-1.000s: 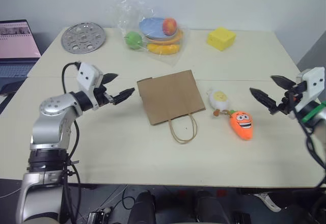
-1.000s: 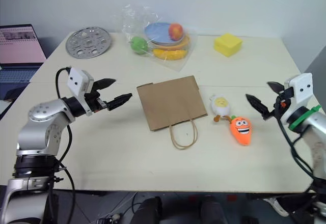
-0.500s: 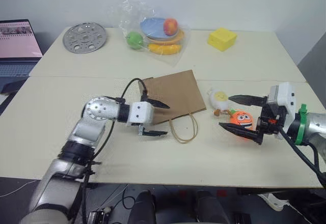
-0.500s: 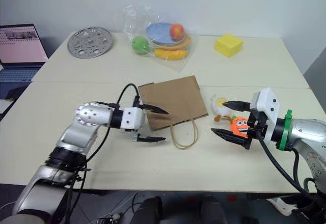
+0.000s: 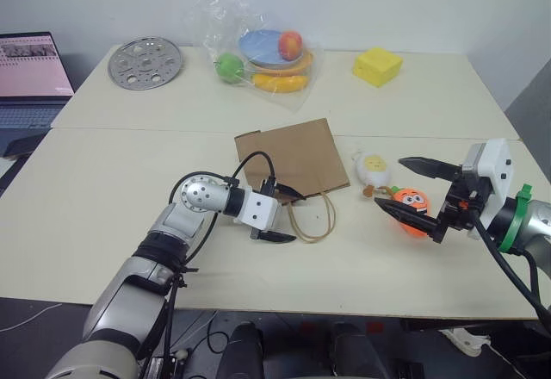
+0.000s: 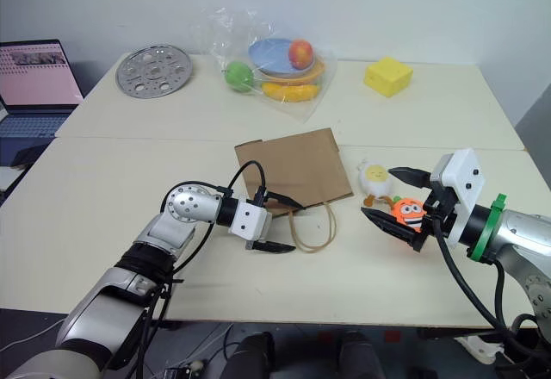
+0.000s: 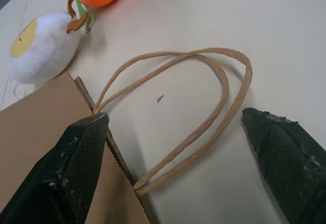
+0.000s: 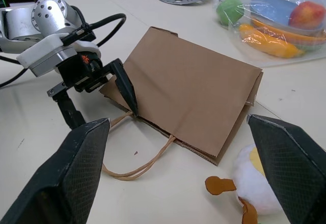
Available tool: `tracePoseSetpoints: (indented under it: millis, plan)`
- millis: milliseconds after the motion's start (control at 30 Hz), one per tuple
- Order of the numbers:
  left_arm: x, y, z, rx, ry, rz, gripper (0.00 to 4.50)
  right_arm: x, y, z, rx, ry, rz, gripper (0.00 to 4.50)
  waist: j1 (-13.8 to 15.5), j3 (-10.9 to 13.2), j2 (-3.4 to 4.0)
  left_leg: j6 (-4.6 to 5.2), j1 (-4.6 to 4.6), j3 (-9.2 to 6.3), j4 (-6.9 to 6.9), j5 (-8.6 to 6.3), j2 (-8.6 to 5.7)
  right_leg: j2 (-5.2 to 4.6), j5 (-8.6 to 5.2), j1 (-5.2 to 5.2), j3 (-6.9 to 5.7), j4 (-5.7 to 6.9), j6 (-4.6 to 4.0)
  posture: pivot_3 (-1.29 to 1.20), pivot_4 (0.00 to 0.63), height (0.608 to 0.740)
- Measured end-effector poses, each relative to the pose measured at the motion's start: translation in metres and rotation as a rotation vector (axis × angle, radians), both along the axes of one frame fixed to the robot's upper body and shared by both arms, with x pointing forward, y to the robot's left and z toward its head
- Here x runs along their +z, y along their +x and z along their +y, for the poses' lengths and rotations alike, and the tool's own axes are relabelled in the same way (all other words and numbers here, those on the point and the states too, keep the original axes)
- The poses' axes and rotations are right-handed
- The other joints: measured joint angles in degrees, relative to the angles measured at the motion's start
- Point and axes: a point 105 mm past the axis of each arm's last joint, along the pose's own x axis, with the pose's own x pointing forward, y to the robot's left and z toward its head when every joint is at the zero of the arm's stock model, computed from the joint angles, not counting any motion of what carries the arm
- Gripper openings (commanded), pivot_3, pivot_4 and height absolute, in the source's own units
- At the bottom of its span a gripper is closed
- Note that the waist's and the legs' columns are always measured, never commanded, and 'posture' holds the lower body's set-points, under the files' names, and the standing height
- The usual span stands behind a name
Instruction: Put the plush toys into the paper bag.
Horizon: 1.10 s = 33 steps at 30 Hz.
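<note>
The paper bag (image 5: 291,157) is lying flat, so I will next pinch the tan cord handle (image 5: 294,221) past the paper bag's opening with my left gripper.
The brown paper bag (image 5: 291,157) lies flat mid-table, its cord handles (image 5: 312,220) spread toward me. My left gripper (image 5: 288,215) is open at the bag's mouth edge. One finger rests by the edge where the handles start, the other is over the table beside the handle loop (image 7: 204,117). To the bag's right lie the white-and-yellow egg plush (image 5: 373,168) and the orange carrot plush (image 5: 411,200). My right gripper (image 5: 394,183) is open. The carrot shows between its spread fingers, with the egg just beyond their tips. I cannot tell whether they touch it.
At the back stand a clear plastic bag (image 5: 263,56) holding plates and toy fruit, a yellow block (image 5: 375,65) and a perforated metal disc (image 5: 144,62). A laptop (image 5: 30,73) sits at the far left. The table's right edge is close behind my right arm.
My left gripper swung right and down from the table's left side to the bag's mouth by the handles. The right gripper came in leftward to the carrot. Both stayed open.
</note>
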Motion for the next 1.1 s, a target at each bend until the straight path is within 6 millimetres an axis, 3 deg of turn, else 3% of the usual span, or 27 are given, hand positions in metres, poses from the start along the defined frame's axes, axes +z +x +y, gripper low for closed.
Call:
tracePoseSetpoints:
  millis: [300, 433, 833, 967, 1100]
  plan:
    - [0.015, 0.005, -0.03, 0.045, -0.192, 0.113, 4.47, 0.004, 0.004, 0.001, -0.028, 0.044, -0.007, 4.5, 0.19, 0.0, 0.0, 0.0, 0.0, -0.01, 0.01, 0.0, 0.0, 0.01, 0.0, 0.01, -0.01, 0.02, 0.0, 0.0, 0.15, 0.74]
    - [0.022, 0.004, -0.029, 0.049, -0.21, 0.14, 3.63, 0.005, 0.006, 0.0, -0.043, 0.056, -0.006, 4.5, 0.11, 0.0, 0.01, 0.0, 0.01, -0.02, 0.01, 0.0, 0.0, 0.02, 0.0, 0.01, 0.0, 0.02, 0.0, 0.0, 0.15, 0.74]
    - [0.026, 0.014, -0.025, 0.154, -0.279, 0.262, 0.02, 0.005, 0.008, 0.0, -0.043, 0.067, 0.004, 4.5, 0.28, 0.0, 0.0, 0.01, 0.01, -0.03, 0.02, 0.0, 0.0, 0.02, 0.0, 0.01, -0.01, 0.03, 0.0, 0.0, 0.15, 0.74]
    - [0.039, 0.022, -0.019, 0.206, -0.342, 0.341, 0.02, -0.003, 0.008, -0.002, -0.05, 0.047, 0.023, 4.5, 0.25, 0.0, 0.0, 0.01, 0.0, -0.03, 0.01, 0.0, 0.0, 0.02, 0.0, 0.0, -0.02, 0.02, 0.0, 0.0, 0.15, 0.74]
    - [0.073, 0.03, -0.011, 0.24, -0.451, 0.451, 0.02, -0.005, 0.008, 0.001, -0.034, 0.044, 0.028, 4.5, 0.14, 0.0, 0.0, 0.01, 0.0, -0.04, 0.02, 0.01, 0.01, 0.03, 0.0, 0.01, -0.02, 0.04, 0.0, 0.0, 0.15, 0.74]
